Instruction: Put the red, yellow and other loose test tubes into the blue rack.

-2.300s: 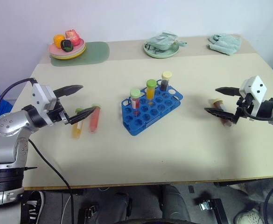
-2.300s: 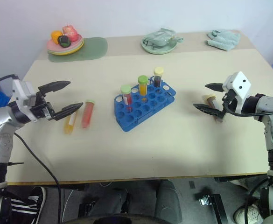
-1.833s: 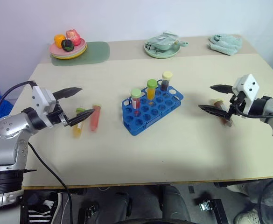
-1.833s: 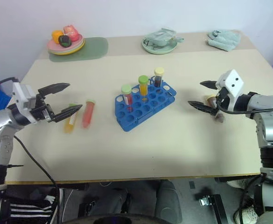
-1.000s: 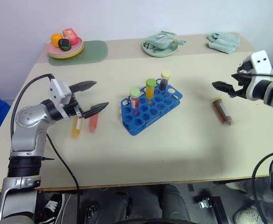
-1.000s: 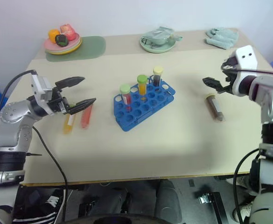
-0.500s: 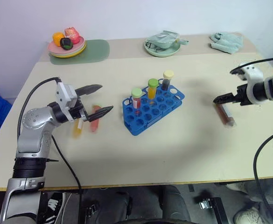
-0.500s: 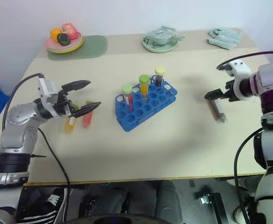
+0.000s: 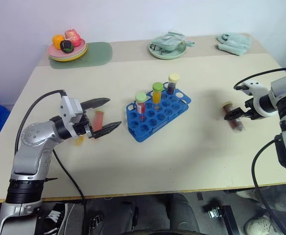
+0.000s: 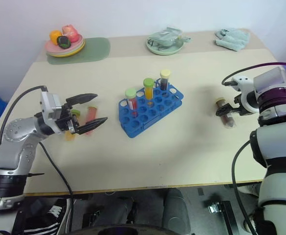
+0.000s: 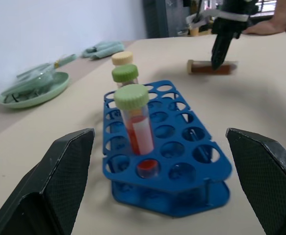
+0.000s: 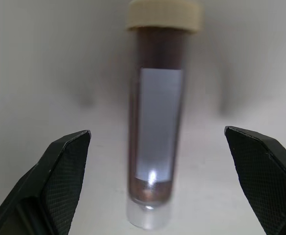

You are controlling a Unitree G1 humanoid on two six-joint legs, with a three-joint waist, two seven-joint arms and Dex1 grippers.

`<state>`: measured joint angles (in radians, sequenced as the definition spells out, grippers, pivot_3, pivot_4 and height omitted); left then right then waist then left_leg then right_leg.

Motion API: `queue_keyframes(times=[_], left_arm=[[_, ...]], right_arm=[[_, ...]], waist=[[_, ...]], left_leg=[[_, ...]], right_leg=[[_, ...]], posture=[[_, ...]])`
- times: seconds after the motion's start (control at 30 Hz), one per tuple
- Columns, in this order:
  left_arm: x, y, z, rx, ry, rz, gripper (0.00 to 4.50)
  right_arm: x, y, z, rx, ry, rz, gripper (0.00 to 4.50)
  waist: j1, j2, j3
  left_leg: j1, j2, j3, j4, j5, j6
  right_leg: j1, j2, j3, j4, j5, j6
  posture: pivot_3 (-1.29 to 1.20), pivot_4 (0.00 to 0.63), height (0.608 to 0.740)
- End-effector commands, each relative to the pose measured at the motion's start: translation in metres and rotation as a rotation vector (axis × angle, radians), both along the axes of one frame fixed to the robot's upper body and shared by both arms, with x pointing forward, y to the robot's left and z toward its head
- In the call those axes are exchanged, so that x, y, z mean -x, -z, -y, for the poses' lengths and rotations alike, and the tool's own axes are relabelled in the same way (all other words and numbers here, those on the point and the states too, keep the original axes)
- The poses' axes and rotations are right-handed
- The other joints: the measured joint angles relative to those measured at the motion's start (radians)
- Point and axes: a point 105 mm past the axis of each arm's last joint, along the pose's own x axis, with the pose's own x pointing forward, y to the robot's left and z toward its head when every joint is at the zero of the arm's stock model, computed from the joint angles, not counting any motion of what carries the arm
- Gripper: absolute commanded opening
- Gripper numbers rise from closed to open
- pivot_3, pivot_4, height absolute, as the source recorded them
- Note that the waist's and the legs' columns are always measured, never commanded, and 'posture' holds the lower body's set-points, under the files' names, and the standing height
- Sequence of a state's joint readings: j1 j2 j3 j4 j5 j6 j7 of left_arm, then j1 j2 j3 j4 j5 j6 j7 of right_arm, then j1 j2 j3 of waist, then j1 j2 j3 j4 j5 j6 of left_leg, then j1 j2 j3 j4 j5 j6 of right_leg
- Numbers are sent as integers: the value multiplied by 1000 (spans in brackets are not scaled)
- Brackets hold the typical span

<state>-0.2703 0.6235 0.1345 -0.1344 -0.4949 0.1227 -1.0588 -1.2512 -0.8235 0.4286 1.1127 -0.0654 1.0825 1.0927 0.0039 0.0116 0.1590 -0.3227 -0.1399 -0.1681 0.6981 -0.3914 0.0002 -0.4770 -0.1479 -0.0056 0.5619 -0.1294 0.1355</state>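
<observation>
I should close my right gripper on the tube, because my fingers reach down beside the brown tube's label point(image 12: 157, 122) in the right wrist view.
The blue rack point(image 9: 158, 115) stands mid-table with three capped tubes upright in it. A pinkish-red loose test tube point(image 9: 99, 119) lies left of the rack. A yellow one point(image 10: 70, 135) lies beside it, mostly hidden behind my left gripper point(image 9: 113, 113). That gripper hovers open above them, pointing level at the rack point(image 11: 165, 152). On the right lies a dark brown tube with a cream cap point(image 12: 155, 132). My right gripper point(image 12: 156, 131) points down over this tube point(image 9: 232, 119), open, with a finger on each side and clear of it.
Along the far edge are a plate of fruit point(image 9: 68, 51) on a green mat point(image 9: 95, 53), a green plate with a crumpled wrapper point(image 9: 167, 48) and a pale green cloth point(image 9: 235, 43). A person's arm point(image 11: 285, 18) shows beyond the table's right side.
My right gripper turned to point down and came down over the brown tube. My left gripper shifted toward the rack. Both stayed open; no tube moved.
</observation>
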Motion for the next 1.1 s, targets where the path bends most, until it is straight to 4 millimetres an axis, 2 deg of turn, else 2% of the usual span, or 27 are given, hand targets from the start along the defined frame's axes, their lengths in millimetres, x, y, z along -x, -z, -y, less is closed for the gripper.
queue_keyframes(times=[0.03,0.27,0.3,0.37,0.5,0.53,0.57,0.73,0.87,0.93,1.03,1.1], left_arm=[[8,-13,-2,11,26,49,4420],[16,-26,5,28,80,66,4420],[16,-27,6,25,79,68,4500],[16,-28,8,25,78,69,4500],[14,-29,14,31,76,68,4500],[14,-29,14,32,75,68,4500],[14,-30,15,33,74,67,4500],[12,-33,15,27,68,69,4500],[12,-37,15,29,64,73,4500],[11,-38,15,31,59,73,4500],[11,-39,11,30,46,69,4500],[11,-39,10,26,44,65,4500]], right_arm=[[-4,-11,-1,1,-10,32,4500],[-2,-2,0,21,-23,8,4500],[-2,-1,1,22,-21,9,3975],[-3,-1,1,29,-23,11,3299],[-3,0,1,37,-33,12,1215],[-4,0,1,46,-41,12,839],[-4,0,1,51,-46,12,725],[-6,-5,0,62,-81,38,725],[-9,-19,-5,40,-176,137,725],[-14,-32,-12,35,-253,264,725],[-21,-75,-38,-168,-279,711,725],[-12,-96,-53,-144,-329,1000,725]], waist=[[2,0,0],[2,0,0],[1,0,0],[1,0,0],[0,0,0],[0,0,0],[0,0,0],[0,0,0],[0,0,0],[1,0,0],[3,0,0],[3,0,0]], left_leg=[[0,0,0,0,0,0],[0,0,0,0,0,0],[0,0,0,0,0,0],[0,0,0,0,0,0],[0,0,0,0,0,0],[0,0,0,0,0,0],[0,0,0,0,0,0],[0,0,0,1,0,0],[0,0,0,1,0,0],[0,0,0,0,0,0],[0,0,0,0,0,0],[0,1,0,0,0,0]], right_leg=[[0,0,0,0,0,0],[0,0,0,0,0,0],[0,0,0,0,0,0],[0,0,0,0,0,0],[0,0,0,0,0,0],[0,0,0,0,0,0],[0,0,0,0,0,0],[0,0,0,0,0,0],[0,0,0,0,0,0],[0,0,0,0,0,0],[0,0,0,0,1,0],[0,2,0,0,1,0]], posture=[[0,150,740],[0,150,740],[0,150,740],[0,150,740],[0,150,740],[0,150,740],[0,150,740],[0,150,740],[0,150,740],[0,150,740],[0,150,740],[0,150,740]])
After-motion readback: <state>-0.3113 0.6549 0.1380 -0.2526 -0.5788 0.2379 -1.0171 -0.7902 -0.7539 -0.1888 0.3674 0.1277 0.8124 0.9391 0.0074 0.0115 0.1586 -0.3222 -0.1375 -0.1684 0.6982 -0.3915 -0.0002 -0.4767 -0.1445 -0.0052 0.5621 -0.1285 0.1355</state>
